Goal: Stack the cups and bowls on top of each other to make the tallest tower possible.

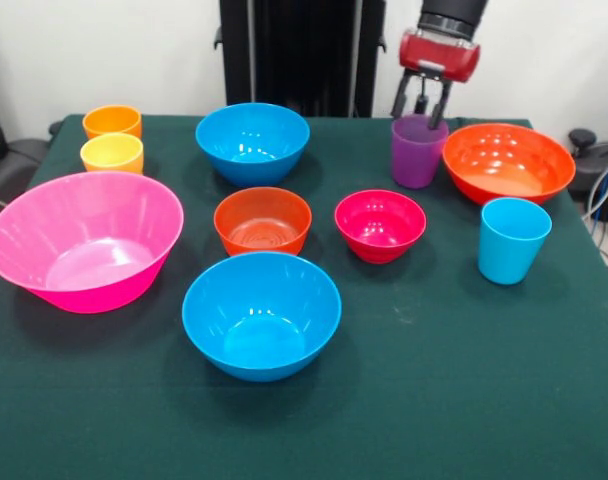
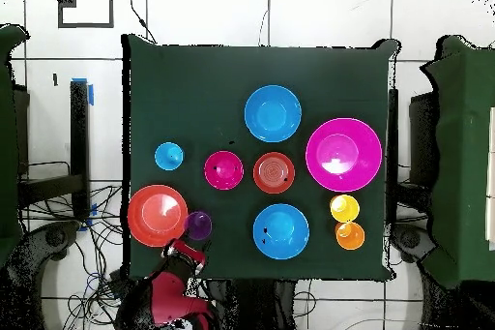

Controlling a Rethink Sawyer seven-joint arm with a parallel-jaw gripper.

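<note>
Next, the gripper grabs the purple cup by its open rim to stack the cup, as the wide orange-red bowl (image 1: pixel 508 162) crowds the cup's side.
My gripper (image 1: pixel 420 112) hangs open at the table's far right, its fingertips at the rim of the upright purple cup (image 1: pixel 418 152); I cannot tell whether they touch it. In the overhead view the gripper (image 2: pixel 184 252) is just below the purple cup (image 2: pixel 198 225). The wide orange-red bowl (image 1: pixel 508 162) stands right of the cup, and the light blue cup (image 1: pixel 513 238) in front of that bowl. The small magenta-red bowl (image 1: pixel 380 225) and small orange bowl (image 1: pixel 263 220) sit mid-table. Blue bowls stand far (image 1: pixel 252 140) and near (image 1: pixel 261 312). Nothing is stacked.
The large pink bowl (image 1: pixel 84 240) stands upright at the left. The orange cup (image 1: pixel 112 121) and yellow cup (image 1: pixel 112 152) stand behind it at the far left. All rest on the green table (image 1: pixel 444 400). The black pedestal (image 1: pixel 299 50) stands at the far side.
</note>
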